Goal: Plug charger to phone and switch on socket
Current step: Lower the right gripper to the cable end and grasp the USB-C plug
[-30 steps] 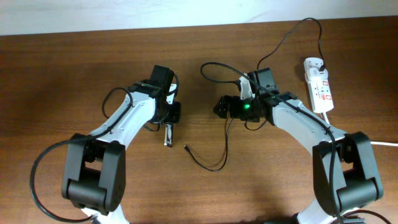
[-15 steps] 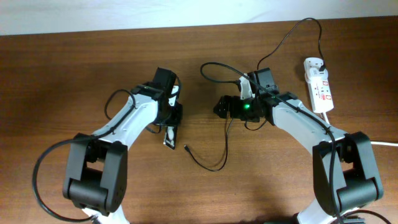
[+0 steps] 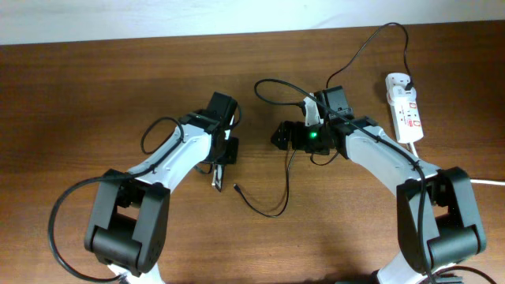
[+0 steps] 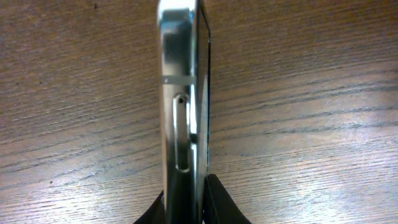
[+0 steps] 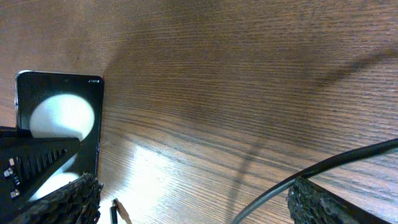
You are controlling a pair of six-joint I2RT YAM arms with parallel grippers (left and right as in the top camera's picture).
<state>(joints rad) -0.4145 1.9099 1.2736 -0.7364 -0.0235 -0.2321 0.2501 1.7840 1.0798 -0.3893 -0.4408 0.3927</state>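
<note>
The right gripper grabs the charger just behind its plug tip (image 3: 240, 192) (image 5: 114, 215) next, which leaves the plug tip free to plug into the phone.
The phone (image 4: 180, 93) is held above the table with a long edge up, and my left gripper (image 4: 186, 208) is shut on its lower end. From above, the phone (image 3: 215, 181) shows as a thin sliver just below the left gripper (image 3: 221, 163). In the right wrist view the phone's (image 5: 62, 118) dark face shows two white round spots. My right gripper (image 3: 278, 136) is open, a little right of the phone, holding nothing. The charger (image 3: 286, 170) loops under the right arm and its plug tip (image 3: 236, 187) lies close to the phone's lower right. The charger (image 5: 311, 177) passes by the right finger (image 5: 329, 202). The socket (image 3: 404, 110) lies far right.
The socket's thick white cord (image 3: 489, 182) runs off the table's right side. The charger's far end rises in an arc (image 3: 387, 28) near the back edge before reaching the socket. Bare wooden table (image 3: 79, 95) lies left of the left arm.
My left arm has shifted to the right, carrying the phone a short way toward the plug tip. The right arm, charger and socket have not moved.
</note>
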